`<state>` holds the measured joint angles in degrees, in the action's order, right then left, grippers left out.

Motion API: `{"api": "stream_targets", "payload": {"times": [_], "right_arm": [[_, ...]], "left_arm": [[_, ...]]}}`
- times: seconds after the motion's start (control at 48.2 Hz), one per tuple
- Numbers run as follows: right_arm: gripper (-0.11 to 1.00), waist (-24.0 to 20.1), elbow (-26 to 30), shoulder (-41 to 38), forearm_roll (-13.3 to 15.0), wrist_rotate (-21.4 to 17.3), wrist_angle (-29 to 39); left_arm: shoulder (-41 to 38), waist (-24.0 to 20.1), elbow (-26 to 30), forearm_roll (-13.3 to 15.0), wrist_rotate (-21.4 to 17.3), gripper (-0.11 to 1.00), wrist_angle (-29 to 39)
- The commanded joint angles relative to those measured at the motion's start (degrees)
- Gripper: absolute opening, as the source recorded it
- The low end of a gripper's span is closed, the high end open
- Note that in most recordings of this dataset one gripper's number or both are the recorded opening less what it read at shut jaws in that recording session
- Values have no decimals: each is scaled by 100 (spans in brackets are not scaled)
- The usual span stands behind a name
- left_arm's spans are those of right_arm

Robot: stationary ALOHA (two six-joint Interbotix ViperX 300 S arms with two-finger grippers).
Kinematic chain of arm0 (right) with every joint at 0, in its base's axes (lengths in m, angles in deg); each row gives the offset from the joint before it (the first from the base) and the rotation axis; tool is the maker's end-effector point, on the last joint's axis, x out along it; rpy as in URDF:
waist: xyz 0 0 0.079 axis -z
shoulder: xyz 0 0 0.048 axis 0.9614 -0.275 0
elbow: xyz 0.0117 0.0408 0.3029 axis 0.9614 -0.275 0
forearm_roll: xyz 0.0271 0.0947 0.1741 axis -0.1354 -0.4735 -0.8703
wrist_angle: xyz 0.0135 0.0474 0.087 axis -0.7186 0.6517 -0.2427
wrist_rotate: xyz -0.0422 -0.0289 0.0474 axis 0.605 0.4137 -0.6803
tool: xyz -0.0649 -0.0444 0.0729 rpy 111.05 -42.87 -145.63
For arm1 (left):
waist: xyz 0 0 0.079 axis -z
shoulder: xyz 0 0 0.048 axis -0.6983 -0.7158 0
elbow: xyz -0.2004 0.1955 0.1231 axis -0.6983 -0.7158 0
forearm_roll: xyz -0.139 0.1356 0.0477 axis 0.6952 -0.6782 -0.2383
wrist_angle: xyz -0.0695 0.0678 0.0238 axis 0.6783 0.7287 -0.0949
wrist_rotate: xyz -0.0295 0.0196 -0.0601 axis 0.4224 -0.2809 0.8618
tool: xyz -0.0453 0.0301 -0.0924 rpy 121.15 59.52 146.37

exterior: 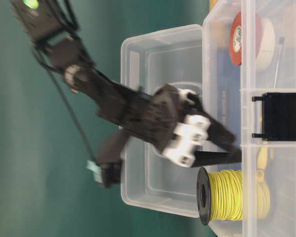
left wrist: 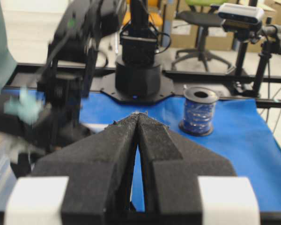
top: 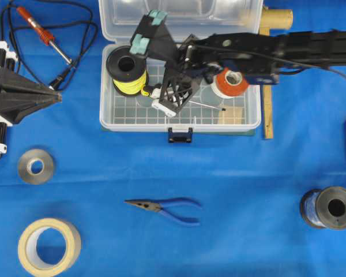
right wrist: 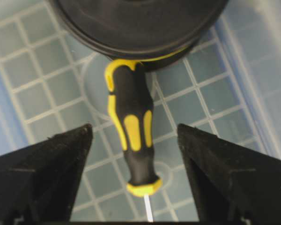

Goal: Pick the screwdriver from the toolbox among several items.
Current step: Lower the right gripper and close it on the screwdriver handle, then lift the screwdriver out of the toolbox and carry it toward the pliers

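Observation:
My right gripper's fingers stop above the yellow-and-black handle (top: 146, 90), the toolbox's gridded bottom showing between them. The gripper comes down next, before closing on the screwdriver's handle.
The clear toolbox (top: 106, 118) stands open at the top middle. The screwdriver (right wrist: 131, 131) lies on its gridded floor, its yellow-and-black handle butting against the black spool of yellow wire (top: 127, 69); its thin shaft (top: 210, 105) runs towards the tan block (top: 230, 115). My right gripper (right wrist: 135, 136) is open inside the box, one finger on each side of the handle, not touching it. The red-and-white tape roll (top: 230, 82) sits under the right arm. My left gripper (top: 57, 97) is shut and empty at the left, outside the box.
A red-handled soldering iron (top: 43, 34) with a black cord lies at the top left. Blue-handled pliers (top: 167, 208), a grey roll (top: 36, 166), a masking tape roll (top: 49, 245) and a blue wire spool (top: 330, 208) lie in front. A wooden mallet (top: 268, 109) borders the box's right side.

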<state>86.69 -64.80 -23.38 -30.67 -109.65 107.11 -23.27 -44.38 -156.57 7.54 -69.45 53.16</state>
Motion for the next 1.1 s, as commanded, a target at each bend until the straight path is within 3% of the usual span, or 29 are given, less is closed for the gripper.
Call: {"api": "stream_targets", "payload": {"times": [0.0, 0.228, 0.332, 0.519, 0.914, 1.08], "right_arm": [[75, 0, 167, -18, 18, -18, 9], [75, 0, 149, -272, 9, -26, 53], [69, -26, 149, -272, 18, -26, 88], [24, -44, 158, -246, 18, -18, 334], [25, -70, 158, 1046, 53, -44, 1090], [25, -316, 158, 1775, 53, -193, 1600]], "left_arm": [[-18, -9, 79, 18, 9, 0, -53], [-9, -9, 70, 18, 0, 0, -35], [0, -9, 79, 18, 9, 0, -26], [9, -18, 79, 26, 18, 0, -26], [35, -62, 79, 35, 44, 0, 18], [53, -141, 70, 35, 70, 0, 88]]}}
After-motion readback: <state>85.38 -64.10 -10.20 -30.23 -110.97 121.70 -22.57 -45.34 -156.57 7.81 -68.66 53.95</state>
